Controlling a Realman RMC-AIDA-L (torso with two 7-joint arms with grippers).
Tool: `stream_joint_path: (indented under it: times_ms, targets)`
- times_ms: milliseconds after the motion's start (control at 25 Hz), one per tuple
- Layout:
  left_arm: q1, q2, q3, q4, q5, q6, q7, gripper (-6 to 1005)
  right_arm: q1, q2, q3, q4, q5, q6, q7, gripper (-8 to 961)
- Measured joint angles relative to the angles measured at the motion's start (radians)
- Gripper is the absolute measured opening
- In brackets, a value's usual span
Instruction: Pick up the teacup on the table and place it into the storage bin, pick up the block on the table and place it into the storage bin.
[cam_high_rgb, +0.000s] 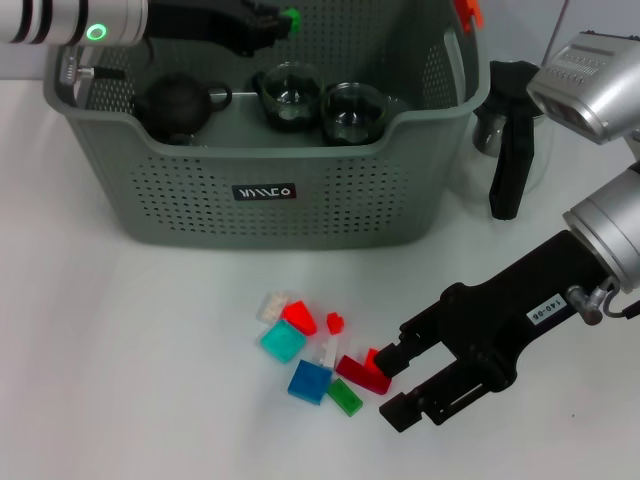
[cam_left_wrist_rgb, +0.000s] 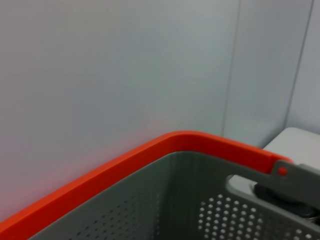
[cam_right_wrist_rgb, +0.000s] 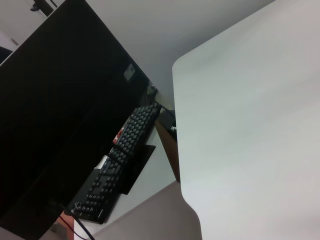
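The green block (cam_high_rgb: 291, 17) is hanging inside the storage bin's rim (cam_high_rgb: 230, 150), over the bin's bottom, and it would drop into the bin, so my left gripper needs to open its fingers.
The grey-green storage bin (cam_high_rgb: 300, 215) stands at the back of the table; its orange handle (cam_left_wrist_rgb: 150, 159) and perforated wall (cam_left_wrist_rgb: 165, 205) fill the left wrist view. Two glass teacups (cam_high_rgb: 287, 95) (cam_high_rgb: 352, 110) and a black teapot (cam_high_rgb: 175, 105) sit inside it. My left gripper (cam_high_rgb: 272, 24) hovers over the bin's far side, shut on a small green block (cam_high_rgb: 291, 17). Several coloured blocks lie on the table in front of the bin. My right gripper (cam_high_rgb: 396, 382) is open high above the table, its fingertips well above the blocks (cam_high_rgb: 360, 374).
A glass pitcher with a black handle (cam_high_rgb: 510, 150) stands to the right of the bin. Among the loose blocks are a teal one (cam_high_rgb: 283, 342), a blue one (cam_high_rgb: 310, 381) and a green one (cam_high_rgb: 346, 398). The right wrist view shows a table edge (cam_right_wrist_rgb: 176, 120), a monitor and a keyboard (cam_right_wrist_rgb: 122, 160).
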Motion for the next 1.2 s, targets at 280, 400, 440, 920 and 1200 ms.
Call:
stream_joint_path:
  times_ms: [280, 400, 440, 920, 1200]
  targets:
    - [0.007, -0.005, 0.003, 0.007, 0.016, -0.024, -0.006, 173, -0.001, -0.001, 0.002, 0.0, 0.0, 0.003, -0.001, 703]
    - [0.008, -0.004, -0.001, 0.007, 0.016, -0.025, -0.014, 212, -0.001, -0.001, 0.007, 0.0, 0.0, 0.003, -0.003, 703]
    - [0.009, -0.004, -0.002, 0.008, 0.016, -0.027, -0.02, 232, -0.001, -0.001, 0.009, 0.0, 0.0, 0.003, -0.003, 703]
    - [0.111, -0.018, -0.007, 0.233, -0.065, 0.13, -0.081, 548, 0.002, -0.006, 0.051, -0.011, 0.0, 0.01, -0.004, 703]
    - [0.225, -0.019, -0.115, 0.341, -0.223, 0.374, -0.072, 883, 0.004, -0.019, 0.054, -0.013, -0.001, 0.002, -0.008, 703]
